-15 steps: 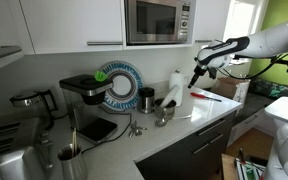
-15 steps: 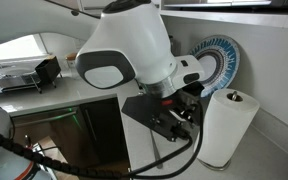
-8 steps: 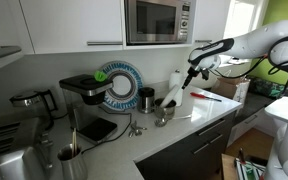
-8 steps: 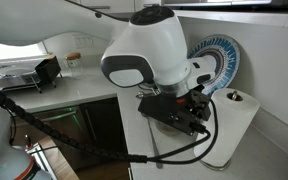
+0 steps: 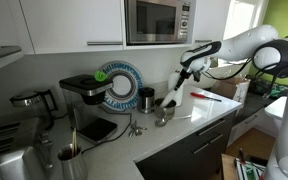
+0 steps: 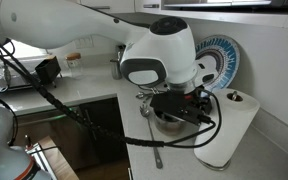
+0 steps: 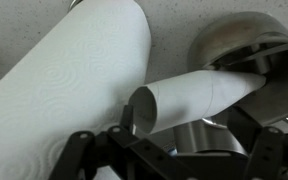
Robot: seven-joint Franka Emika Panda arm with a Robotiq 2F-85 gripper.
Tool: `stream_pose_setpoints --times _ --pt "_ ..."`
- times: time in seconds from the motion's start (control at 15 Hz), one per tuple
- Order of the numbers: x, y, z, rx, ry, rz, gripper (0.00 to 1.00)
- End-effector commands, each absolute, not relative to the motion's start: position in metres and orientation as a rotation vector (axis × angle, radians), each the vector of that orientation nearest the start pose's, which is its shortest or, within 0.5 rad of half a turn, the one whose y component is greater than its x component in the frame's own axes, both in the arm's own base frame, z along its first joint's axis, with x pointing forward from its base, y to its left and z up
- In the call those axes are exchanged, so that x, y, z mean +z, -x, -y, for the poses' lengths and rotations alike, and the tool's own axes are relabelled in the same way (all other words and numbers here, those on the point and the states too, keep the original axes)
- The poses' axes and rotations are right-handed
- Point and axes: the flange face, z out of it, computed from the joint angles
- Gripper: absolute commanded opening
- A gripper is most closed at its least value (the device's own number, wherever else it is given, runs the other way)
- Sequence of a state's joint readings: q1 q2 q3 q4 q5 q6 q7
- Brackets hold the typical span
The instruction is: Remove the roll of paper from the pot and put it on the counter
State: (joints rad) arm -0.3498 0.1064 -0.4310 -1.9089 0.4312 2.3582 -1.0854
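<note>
Next, the gripper grabs the roll by its open end (image 7: 152, 108) to lift the roll of paper from the pot (image 7: 239, 40) onto the counter.
A thin white rolled tube of paper (image 7: 199, 95) leans out of the shiny silver pot (image 7: 239, 40), its open end toward the camera. In an exterior view the tube (image 5: 170, 98) slants up from the pot (image 5: 164, 114) on the pale counter (image 5: 206, 112). My gripper (image 7: 174, 160) is open, with a dark finger on each side of the tube's open end, not touching it. It hovers just above the pot, and in the second exterior view the pot (image 6: 168, 120) is mostly hidden below it.
A fat white paper towel roll (image 7: 64, 90) (image 6: 234, 125) stands right beside the pot. Behind are a blue-and-white plate (image 5: 119, 85) (image 6: 219, 55), a dark canister (image 5: 146, 99) and a coffee machine (image 5: 84, 95). A red-handled tool (image 5: 206, 96) lies on the counter.
My arm has swung in from the side toward the pot and come down over the paper tube. The gripper has stayed open. The tube and pot have not moved.
</note>
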Motion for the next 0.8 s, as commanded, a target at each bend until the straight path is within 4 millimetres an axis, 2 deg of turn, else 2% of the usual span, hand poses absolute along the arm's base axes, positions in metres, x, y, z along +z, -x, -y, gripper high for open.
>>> stream_pose_setpoints --times 0.0,0.2,0.47,0.6,0.73 --pt "0.478 -0.454 0.424 -0.727 3.122 0.109 0.68" --pt "0.482 -0.451 0.417 -0.729 3.115 0.103 0.44" --pt "0.499 -0.442 0.409 -0.759 3.114 0.091 0.13" --pt "0.508 -0.436 0.404 -0.772 3.092 0.099 0.02" --pt "0.520 -0.428 0.395 -0.772 3.042 0.110 0.00"
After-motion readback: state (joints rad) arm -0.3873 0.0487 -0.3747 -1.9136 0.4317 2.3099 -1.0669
